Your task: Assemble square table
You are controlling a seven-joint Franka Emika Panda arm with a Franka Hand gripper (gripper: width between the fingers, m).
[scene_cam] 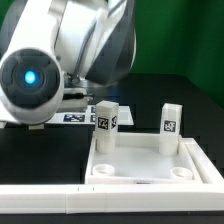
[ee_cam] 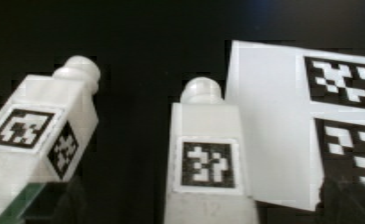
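I will next grab the middle leg with my gripper by the flat sides of its square end point(ee_cam: 211, 207), since the leg has a small round peg at its end.
In the exterior view the white square table slab point(scene_cam: 150, 160) lies with its rim up. Two white tagged legs stand upright in its far corners point(scene_cam: 107, 117) point(scene_cam: 170, 120), and the two near corner sockets point(scene_cam: 103, 170) are empty. The arm's body hides the gripper there. In the wrist view two more tagged legs lie on the black table, one point(ee_cam: 46, 125) off to the side and one point(ee_cam: 205, 150) in the middle. My gripper point(ee_cam: 188, 208) is open, with its fingers point(ee_cam: 10, 198) wide apart on either side of the middle leg's lower end, not touching it.
The marker board point(ee_cam: 312, 90) lies right beside the middle leg and shows under the arm in the exterior view point(scene_cam: 75, 118). A long white bar fence point(scene_cam: 40, 190) runs along the front edge next to the slab.
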